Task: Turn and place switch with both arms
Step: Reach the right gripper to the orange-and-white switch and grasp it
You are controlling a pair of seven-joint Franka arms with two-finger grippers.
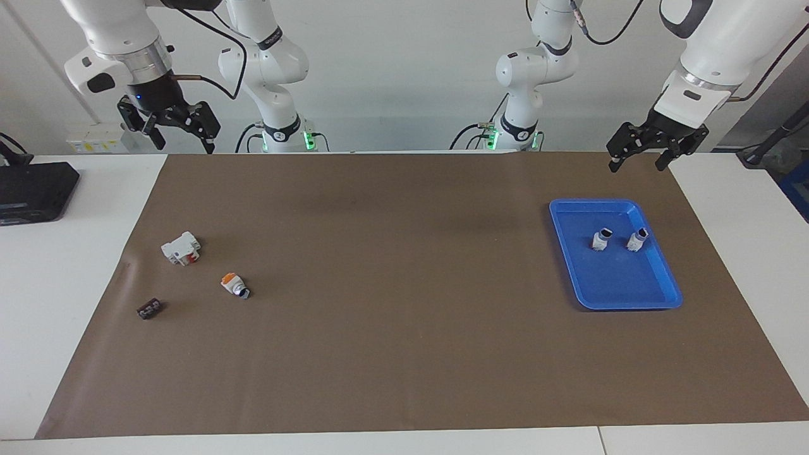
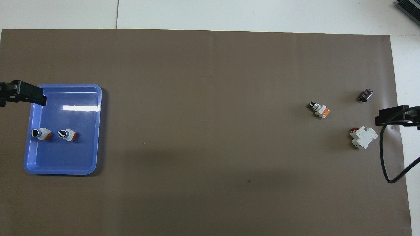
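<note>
Next, the right gripper grabs the switch by its orange end (image 2: 325, 112), so that the switch's dark knob tip (image 2: 313, 104) stays free to be turned.
The switch (image 1: 235, 285) (image 2: 319, 109), small and white with an orange end and a dark knob tip, lies on its side on the brown mat toward the right arm's end. A blue tray (image 1: 657, 294) (image 2: 62, 164) sits toward the left arm's end and holds two similar small white dark-capped pieces (image 1: 602, 239) (image 2: 67, 134). My left gripper (image 1: 636, 165) hangs open and holds nothing, high over the mat's edge by the robots, near the tray. High over the mat's corner at the other end, my right gripper (image 1: 182, 142) is also open and holds nothing. Both are well apart from the switch.
A larger white block with a red part (image 1: 181, 248) (image 2: 363, 137) lies nearer to the robots than the switch. A small dark part (image 1: 149, 308) (image 2: 366, 95) lies farther out. A black box (image 1: 31, 189) rests on the white tabletop off the mat.
</note>
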